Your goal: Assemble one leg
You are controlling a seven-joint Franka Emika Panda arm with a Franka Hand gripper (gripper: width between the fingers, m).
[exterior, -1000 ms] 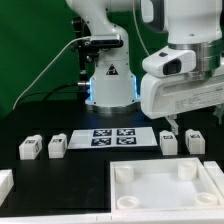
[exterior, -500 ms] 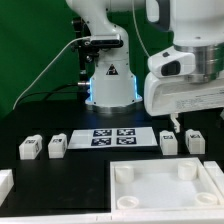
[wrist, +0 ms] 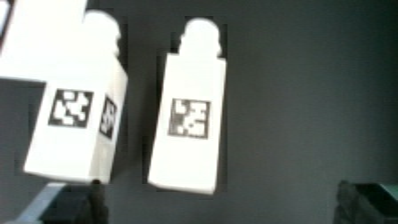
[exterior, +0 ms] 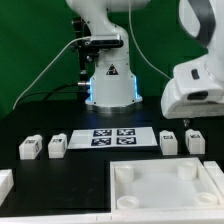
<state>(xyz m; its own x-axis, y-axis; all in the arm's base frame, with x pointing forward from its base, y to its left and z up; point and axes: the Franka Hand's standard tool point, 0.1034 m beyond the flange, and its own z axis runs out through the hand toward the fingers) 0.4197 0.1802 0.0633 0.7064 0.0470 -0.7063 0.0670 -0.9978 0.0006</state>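
The leg's round peg has to stay free to go into the corner socket. My gripper will next grab the leg's block body with the square marker (exterior: 195,144) (wrist: 187,135).
Four legs lie on the black table in the exterior view, small white blocks with square markers: two on the left (exterior: 29,148) (exterior: 57,145) and two on the right (exterior: 168,141) (exterior: 196,141). My gripper (exterior: 189,122) hangs just above the right pair, touching neither. In the wrist view two legs lie side by side, one (wrist: 196,110) near the middle and one (wrist: 75,100) beside it. My gripper (wrist: 217,205) is open and empty, with one dark fingertip (wrist: 63,205) at each lower corner. The large white square piece (exterior: 165,185) with corner sockets lies in front.
The marker board (exterior: 112,137) lies between the two pairs of legs. The robot base (exterior: 110,80) stands behind it, in front of a green backdrop. A white object (exterior: 5,185) sits at the front of the exterior view's left edge.
The arm has moved toward the exterior view's right, and the gripper now hangs over the right pair of legs. The legs have not moved.
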